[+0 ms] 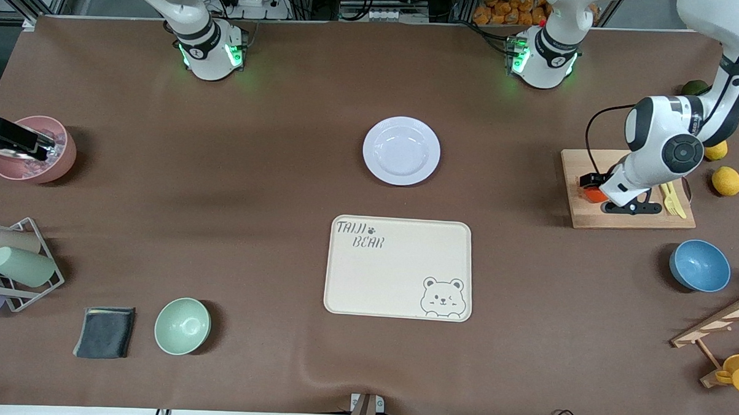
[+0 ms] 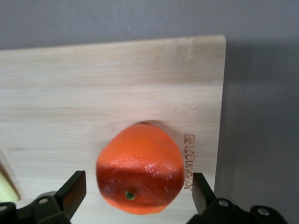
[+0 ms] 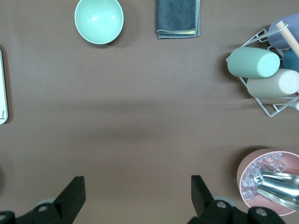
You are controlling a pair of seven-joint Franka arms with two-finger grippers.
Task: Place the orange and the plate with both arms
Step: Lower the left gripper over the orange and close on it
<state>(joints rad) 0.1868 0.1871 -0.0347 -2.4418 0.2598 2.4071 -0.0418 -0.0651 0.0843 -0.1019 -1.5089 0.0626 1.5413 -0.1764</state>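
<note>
My left gripper grabs the orange around the middle of its round body point(image 1: 594, 194) next, to set it onto the white plate point(image 1: 401, 151).
The orange point(image 1: 591, 195) sits on a wooden cutting board point(image 1: 627, 219) at the left arm's end of the table. In the left wrist view the orange point(image 2: 140, 168) lies between the open fingers of my left gripper point(image 2: 138, 193), with a gap on each side. In the front view my left gripper point(image 1: 600, 194) is low over the board at the orange. The white plate point(image 1: 401, 151) lies empty mid-table, farther from the front camera than the bear tray. My right gripper point(image 3: 138, 196) is open and empty, high over bare table toward the right arm's end, and shows at the left edge of the front view.
The cream bear tray point(image 1: 398, 268) lies mid-table. Yellow cutlery point(image 1: 673, 198) lies on the board, with lemons point(image 1: 727, 180) and a blue bowl point(image 1: 700, 266) nearby. A green bowl point(image 1: 182, 325), grey cloth point(image 1: 105, 331), cup rack point(image 1: 17, 263) and pink ice bowl point(image 1: 36, 150) are at the right arm's end.
</note>
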